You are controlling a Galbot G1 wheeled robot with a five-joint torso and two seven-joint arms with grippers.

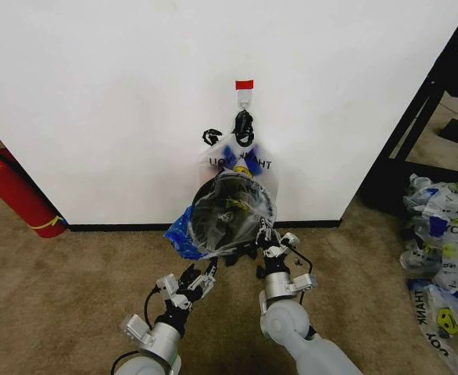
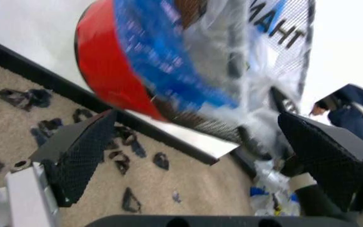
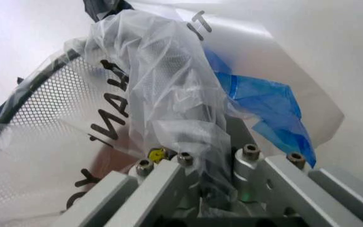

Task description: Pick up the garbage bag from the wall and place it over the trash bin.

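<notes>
The garbage bag has its blue handle (image 1: pixel 183 237) hanging slack outside the trash bin's rim, so my left gripper will pinch the bag there. The clear plastic (image 1: pixel 230 219) covers the trash bin.
The garbage bag (image 1: pixel 252 197), thin clear plastic with dark "THANK YOU" print and blue handles, is draped over the mouth of the trash bin (image 1: pixel 213 226). That bin is round black mesh and is up off the carpet against the wall (image 1: pixel 119 94). My right gripper (image 1: pixel 265 233) is at the bin's right rim, shut on a bunch of the bag (image 3: pixel 168 85). My left gripper (image 1: pixel 200 277) hangs open just short of the bin's near left side. Between its fingers (image 2: pixel 81 156) the left wrist view shows the bin's red base (image 2: pixel 106 66) and a blue handle (image 2: pixel 168 61).
A second printed bag (image 1: pixel 241 160) hangs from the red-taped hook (image 1: pixel 245 86) behind the bin. A red fire extinguisher (image 1: pixel 14 195) leans at the left. A black shelf frame (image 1: pixel 416 117) and a heap of bags (image 1: pixel 444 250) are at the right. Dark scraps (image 2: pixel 121 161) lie on the carpet.
</notes>
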